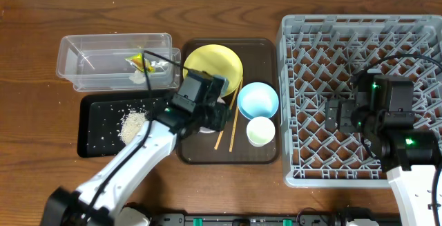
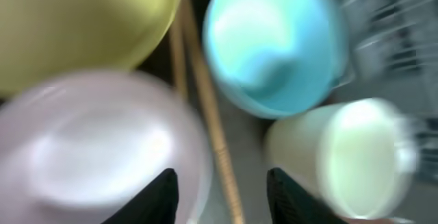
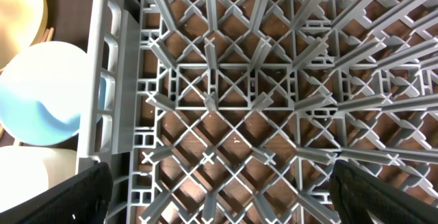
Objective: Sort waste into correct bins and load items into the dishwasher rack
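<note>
The robot's left hand is going to reach the pale green cup and take it by its rim, so the cup's base stays free for the handover to the right gripper.
My left gripper point(image 1: 209, 113) hovers over the brown serving tray, open. In the left wrist view point(image 2: 219, 177), which is blurred, its fingers straddle the rim of the white bowl point(image 2: 96, 142) and a wooden chopstick point(image 2: 217, 142). The yellow plate point(image 1: 214, 61), light blue bowl point(image 1: 257, 100), pale green cup point(image 1: 260, 130) and chopsticks point(image 1: 233, 126) sit on that tray. The snack wrapper point(image 1: 141, 61) lies in the clear tub point(image 1: 76, 53). Rice point(image 1: 132, 124) lies in the black tray point(image 1: 97, 108). My right gripper point(image 1: 343, 114) is open and empty over the grey dishwasher rack point(image 1: 359, 25), as the right wrist view point(image 3: 222, 190) shows.
The brown serving tray point(image 1: 266, 158) lies between the black tray and the rack. A few white scraps point(image 1: 138, 77) also lie in the clear tub. The rack's left wall point(image 3: 109, 101) stands next to the blue bowl point(image 3: 41, 94). The table is dark wood.
</note>
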Tool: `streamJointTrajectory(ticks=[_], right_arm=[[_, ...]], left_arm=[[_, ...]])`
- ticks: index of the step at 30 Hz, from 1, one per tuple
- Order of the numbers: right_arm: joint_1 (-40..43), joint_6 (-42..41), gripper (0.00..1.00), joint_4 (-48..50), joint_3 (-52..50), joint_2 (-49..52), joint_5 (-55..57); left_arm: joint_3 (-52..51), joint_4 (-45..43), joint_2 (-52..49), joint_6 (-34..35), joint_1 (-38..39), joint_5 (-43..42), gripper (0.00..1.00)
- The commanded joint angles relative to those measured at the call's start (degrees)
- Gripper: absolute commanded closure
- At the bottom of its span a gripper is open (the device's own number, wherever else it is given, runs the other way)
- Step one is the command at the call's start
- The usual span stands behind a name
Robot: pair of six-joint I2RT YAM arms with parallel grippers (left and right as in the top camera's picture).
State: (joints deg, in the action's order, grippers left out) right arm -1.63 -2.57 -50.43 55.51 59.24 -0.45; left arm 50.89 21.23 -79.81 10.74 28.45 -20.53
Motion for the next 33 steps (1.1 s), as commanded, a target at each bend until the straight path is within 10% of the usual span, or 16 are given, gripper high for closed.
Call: streamJointTrajectory(ticks=[1, 14, 23, 33], right_arm=[[-0.3, -0.6, 0.01, -0.1, 1.3, 0.0, -0.3], [-0.3, -0.6, 0.01, -0.2, 1.3, 0.0, -0.2], [-0.3, -0.6, 0.01, -0.6, 1.3, 0.0, -0.2], [-0.2, -0.6, 0.01, 4.1, 1.3, 0.0, 1.9]], left_arm=[[1.7, -0.3, 1.6, 1.2, 1.2, -4.1, 0.53], [1.5, -2.3, -9.5, 2.1, 11.9, 0.5, 0.51], [1.5, -2.2, -11.3, 2.1, 11.7, 0.7, 0.94], [1.5, -3.4, 0.4, 10.0, -0.3, -2.2, 0.94]])
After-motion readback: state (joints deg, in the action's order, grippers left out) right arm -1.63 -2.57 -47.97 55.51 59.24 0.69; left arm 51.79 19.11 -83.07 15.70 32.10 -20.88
